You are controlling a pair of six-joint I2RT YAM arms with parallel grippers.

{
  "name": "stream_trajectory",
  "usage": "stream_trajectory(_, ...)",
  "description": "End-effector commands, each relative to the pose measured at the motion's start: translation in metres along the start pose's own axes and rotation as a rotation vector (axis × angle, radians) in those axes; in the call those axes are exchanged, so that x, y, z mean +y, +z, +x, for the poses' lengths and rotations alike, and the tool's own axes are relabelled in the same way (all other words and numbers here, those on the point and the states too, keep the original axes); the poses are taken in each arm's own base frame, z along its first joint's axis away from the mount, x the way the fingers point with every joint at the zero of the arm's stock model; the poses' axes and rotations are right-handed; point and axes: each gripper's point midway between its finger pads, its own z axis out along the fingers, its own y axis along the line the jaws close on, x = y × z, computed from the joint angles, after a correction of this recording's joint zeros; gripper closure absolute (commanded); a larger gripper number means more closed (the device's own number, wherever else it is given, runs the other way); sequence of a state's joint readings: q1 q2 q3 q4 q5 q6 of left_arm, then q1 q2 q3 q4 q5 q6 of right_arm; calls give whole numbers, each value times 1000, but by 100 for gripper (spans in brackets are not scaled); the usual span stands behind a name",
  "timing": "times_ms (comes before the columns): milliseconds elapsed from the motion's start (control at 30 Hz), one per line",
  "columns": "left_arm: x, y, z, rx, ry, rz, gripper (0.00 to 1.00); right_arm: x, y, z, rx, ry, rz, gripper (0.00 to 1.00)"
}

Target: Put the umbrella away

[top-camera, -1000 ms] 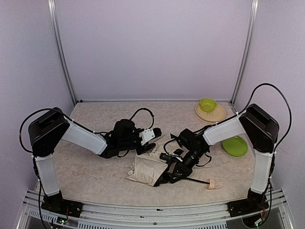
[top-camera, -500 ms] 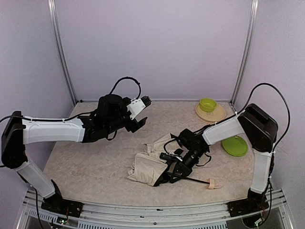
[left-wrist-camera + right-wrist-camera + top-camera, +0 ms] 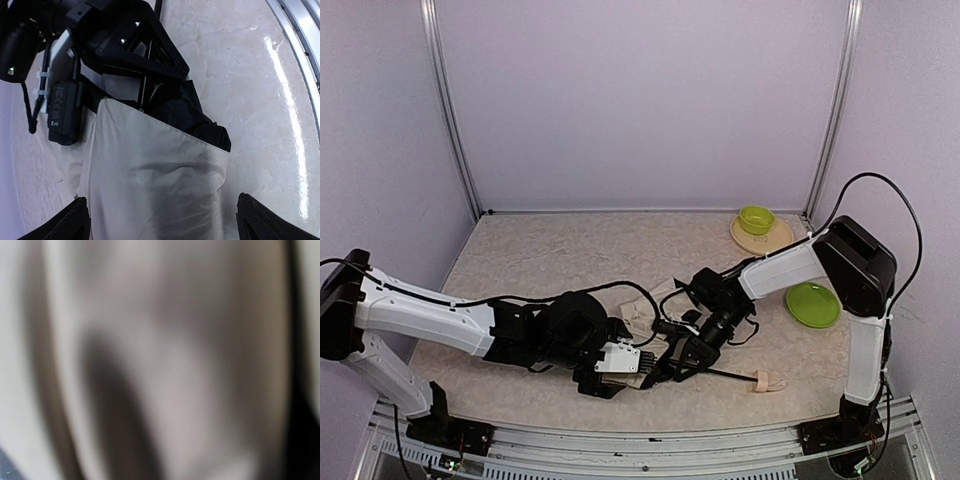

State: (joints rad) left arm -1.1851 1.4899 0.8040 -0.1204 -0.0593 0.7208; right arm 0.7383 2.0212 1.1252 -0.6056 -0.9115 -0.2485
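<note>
I should open my right gripper now. The umbrella lies with its shaft (image 3: 730, 376) along the flat table, so the umbrella's middle would rest on the table.
The umbrella (image 3: 647, 316) lies folded at the front middle of the table, cream fabric outside and black lining showing. Its thin black shaft (image 3: 730, 376) runs right to the beige handle (image 3: 768, 381). My left gripper (image 3: 626, 366) is low at the umbrella's near left end. In the left wrist view it (image 3: 170, 222) is open, with black fingertips (image 3: 75, 222) on either side of the cream fabric (image 3: 155, 170). My right gripper (image 3: 682, 358) sits on the umbrella's black middle and looks shut on it (image 3: 142, 47). The right wrist view shows only blurred cream fabric (image 3: 200, 365).
A small green bowl (image 3: 756, 218) sits on a beige plate (image 3: 772, 243) at the back right. A green plate (image 3: 812, 305) lies by the right arm. The metal front rail (image 3: 300, 35) runs close to the umbrella.
My left arm has swung from raised at the back left down to the front, and its open jaws now straddle the umbrella's fabric. The right arm has barely moved.
</note>
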Motion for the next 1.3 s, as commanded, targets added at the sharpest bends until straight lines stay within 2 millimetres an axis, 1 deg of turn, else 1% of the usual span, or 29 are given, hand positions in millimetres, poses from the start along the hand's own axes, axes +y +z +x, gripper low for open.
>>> stream_trajectory(0,-11,22,13,61,49,73,1,-15,3,14,57,42,48,100)
stream_trajectory(67,-19,33,25,110,65,100,1,-15,3,14,60,35,48,100)
stream_trajectory(167,-31,43,34,125,49,173,2,-13,2,15,61,25,45,100)
stream_trajectory(233,-31,51,45,163,33,177,4,-9,1,12,50,12,32,100)
stream_trajectory(267,-32,56,53,191,25,181,5,-7,0,9,41,4,28,100)
stream_trajectory(300,-30,60,57,207,14,186,7,-5,-2,7,34,-5,28,100)
stream_trajectory(367,-34,67,67,257,-19,235,13,-5,-5,2,21,-21,41,100)
stream_trajectory(433,-40,72,72,301,-48,293,22,-5,-8,-4,6,-34,56,100)
stream_trajectory(467,-46,74,74,321,-59,329,26,-3,-10,-8,-12,-49,58,96)
stream_trajectory(533,-61,78,82,372,-87,413,35,1,-19,-18,-53,-72,72,81)
stream_trajectory(633,-76,80,84,391,-137,510,42,10,-44,-36,-151,-120,122,72)
stream_trajectory(700,-83,80,83,394,-179,547,47,17,-64,-43,-218,-139,134,66)
stream_trajectory(767,-87,78,83,409,-193,549,48,25,-84,-45,-272,-139,135,61)
stream_trajectory(833,-91,75,83,418,-170,516,46,27,-102,-42,-299,-122,172,54)
stream_trajectory(900,-93,74,82,403,-150,469,45,22,-121,-37,-310,-96,256,53)
stream_trajectory(967,-87,75,75,367,-128,379,45,11,-148,-38,-354,-57,378,52)
stream_trajectory(1033,-88,72,69,330,-104,339,45,-10,-180,-46,-428,24,552,44)
stream_trajectory(1067,-89,71,68,321,-97,329,45,-19,-191,-50,-455,42,608,42)
stream_trajectory(1100,-87,70,65,315,-92,307,45,-28,-197,-56,-472,58,646,41)
stream_trajectory(1167,-84,71,65,322,-83,279,44,-51,-199,-66,-455,106,682,39)
stream_trajectory(1233,-83,73,66,335,-81,271,42,-72,-192,-75,-418,142,679,30)
stream_trajectory(1267,-83,73,66,341,-80,271,41,-79,-185,-78,-408,142,657,28)
